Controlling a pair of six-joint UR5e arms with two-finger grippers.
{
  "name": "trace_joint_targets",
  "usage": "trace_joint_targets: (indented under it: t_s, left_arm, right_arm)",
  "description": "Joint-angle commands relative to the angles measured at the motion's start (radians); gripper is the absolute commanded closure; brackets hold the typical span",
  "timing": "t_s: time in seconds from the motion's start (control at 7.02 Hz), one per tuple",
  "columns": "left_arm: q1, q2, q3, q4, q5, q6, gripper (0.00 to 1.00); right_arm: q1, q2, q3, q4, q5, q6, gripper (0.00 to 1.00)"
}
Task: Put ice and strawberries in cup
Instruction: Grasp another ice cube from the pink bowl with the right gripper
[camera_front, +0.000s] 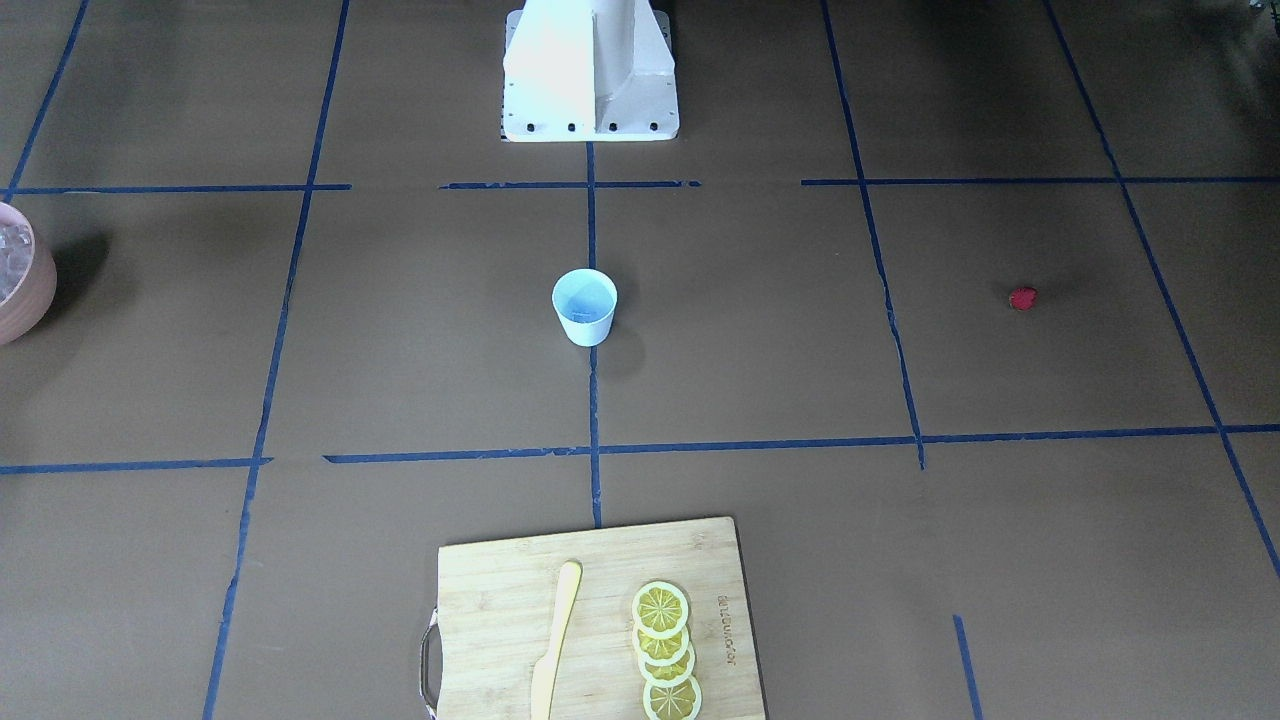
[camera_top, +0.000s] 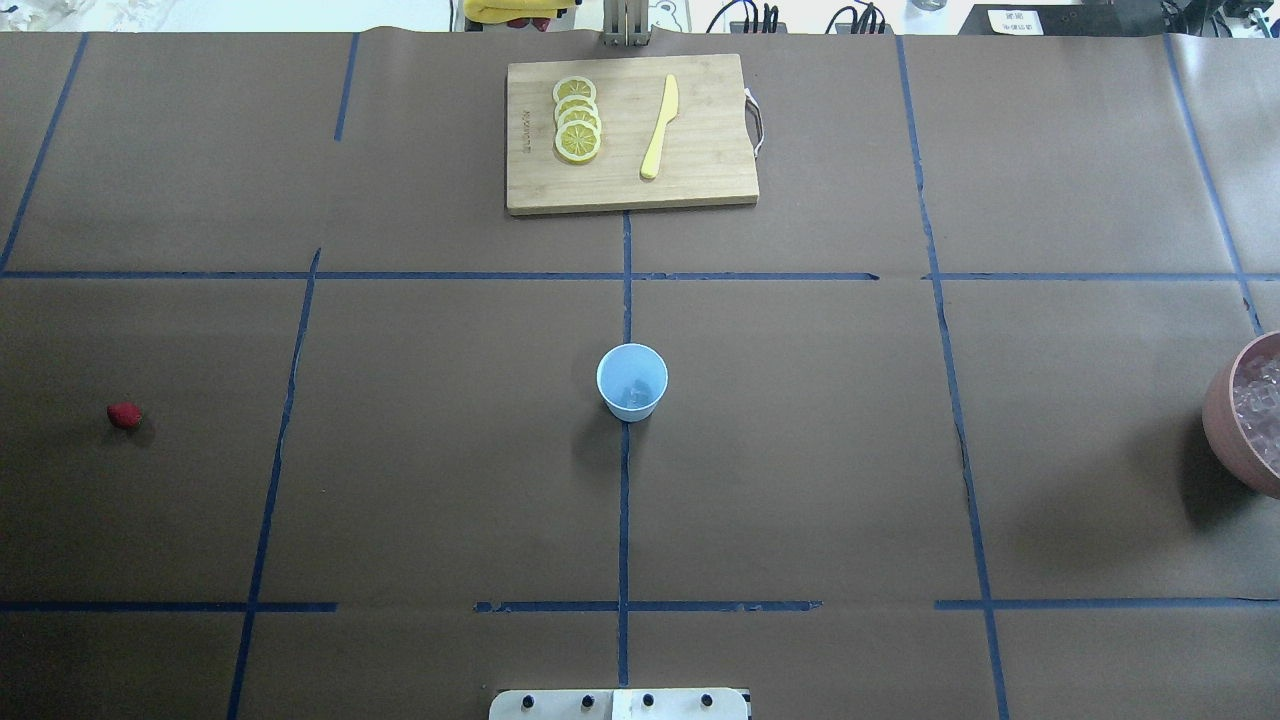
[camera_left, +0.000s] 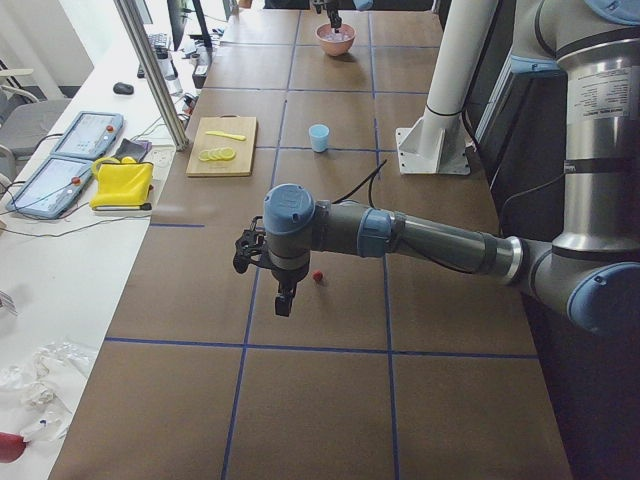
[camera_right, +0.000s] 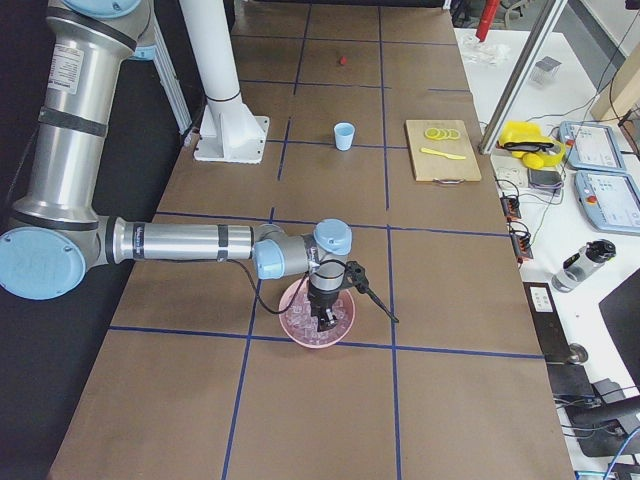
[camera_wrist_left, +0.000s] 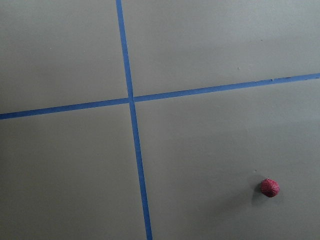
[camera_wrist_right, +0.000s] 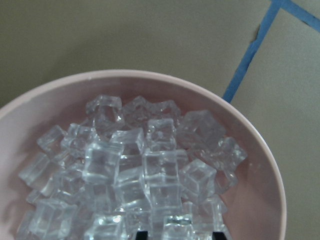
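My right gripper grabs a clear ice cube by its opposite sides next, to put ice in the pale blue cup (camera_front: 585, 305).
The pale blue cup (camera_top: 632, 380) stands upright at the table's centre, also in the front view (camera_front: 585, 305). The tiny red strawberry (camera_top: 124, 415) lies alone far out on my left side; it shows low and right in the left wrist view (camera_wrist_left: 269, 187). My left gripper (camera_left: 283, 300) hangs above the table close beside the strawberry (camera_left: 317, 275); I cannot tell whether it is open. Several clear ice cubes (camera_wrist_right: 140, 170) fill the pink bowl (camera_wrist_right: 260, 150) out on my right side (camera_top: 1235, 420). My right gripper (camera_wrist_right: 178, 234) is over the ice, its tips apart and open.
A wooden cutting board (camera_top: 700, 180) with several lemon slices (camera_top: 577, 120) and a yellow knife (camera_top: 660, 125) lies at the far middle edge. The robot's white base (camera_front: 590, 75) stands behind the cup. Blue tape lines cross the brown table.
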Motion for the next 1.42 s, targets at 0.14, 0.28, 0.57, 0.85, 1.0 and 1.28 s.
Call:
trace_joint_targets:
  t_s: [0.14,0.28,0.57,0.85,1.0,1.28]
  left_arm:
    - [0.0,0.002,-0.007,0.001,0.0,0.0,0.0]
    - [0.0,0.002,-0.008,0.001,0.0,0.0,0.0]
    - [0.0,0.002,-0.008,0.001,0.0,0.0,0.0]
    - [0.0,0.002,-0.028,0.013,-0.002,-0.002,0.0]
    - [0.0,0.002,-0.028,0.013,-0.002,-0.002,0.0]
    - [0.0,0.006,-0.034,0.013,-0.006,-0.002,0.0]
  right_arm:
    - [-0.007,0.0,-0.008,0.0,-0.002,-0.001,0.47]
    - [-0.007,0.0,-0.011,0.0,-0.002,-0.001,0.55]
    - [-0.005,0.0,-0.011,0.0,-0.006,-0.002,0.76]
    - [-0.004,0.0,-0.003,0.0,-0.005,-0.004,1.0]
    - [0.001,-0.005,0.018,-0.006,0.001,-0.004,1.0]
    - [0.06,0.001,0.14,-0.14,0.012,-0.025,1.0]
